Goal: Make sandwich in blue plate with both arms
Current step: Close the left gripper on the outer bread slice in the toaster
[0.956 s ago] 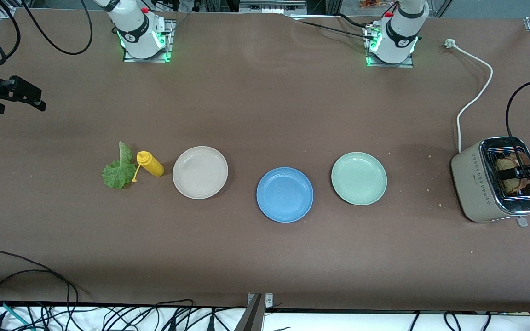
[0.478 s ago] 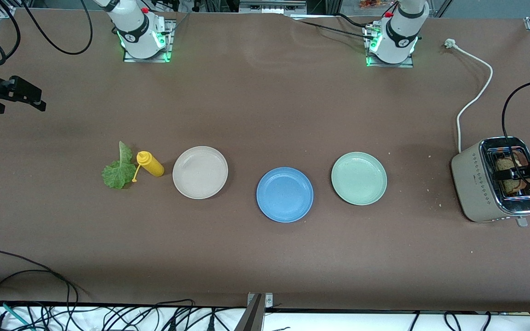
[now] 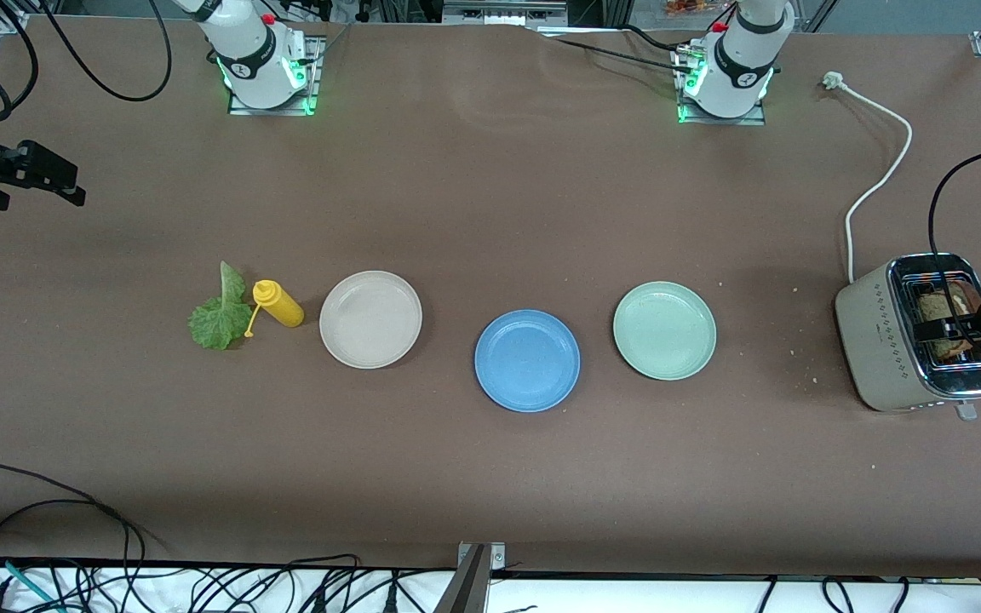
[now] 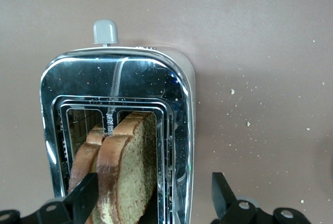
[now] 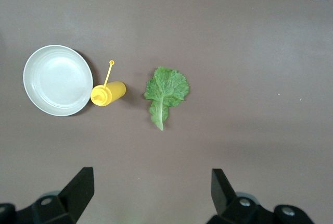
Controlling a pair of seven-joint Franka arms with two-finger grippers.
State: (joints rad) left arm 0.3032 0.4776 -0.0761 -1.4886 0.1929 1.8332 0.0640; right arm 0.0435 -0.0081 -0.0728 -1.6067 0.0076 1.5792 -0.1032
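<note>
Next, my left gripper grabs the bread slice by its exposed top crust (image 3: 934, 306) to start the sandwich on the blue plate (image 3: 527, 360).
The blue plate (image 3: 527, 360) lies bare mid-table, between a beige plate (image 3: 370, 319) and a pale green plate (image 3: 664, 330). Two brown bread slices (image 3: 933, 305) (image 4: 127, 166) stand upright in a toaster (image 3: 882, 340) (image 4: 119, 78) at the left arm's end. My left gripper (image 3: 955, 325) (image 4: 153, 198) hangs open just above the toaster; one finger is beside the slices, the other out past the toaster's wall. A green lettuce leaf (image 3: 220, 319) (image 5: 166, 91) lies flat toward the right arm's end. My right gripper (image 3: 65, 183) (image 5: 151, 187) waits open and empty, high above the table near the leaf.
A yellow squeeze bottle (image 3: 279, 303) (image 5: 108, 93) lies on its side between the leaf and the beige plate (image 5: 58, 80). The toaster's white cord (image 3: 878, 179) trails toward the left arm's base. Crumbs dot the table near the toaster. Black cables run along the table's front edge.
My left gripper has shifted slightly over the toaster, its wrist a little lower in the front view. The right arm has not moved.
</note>
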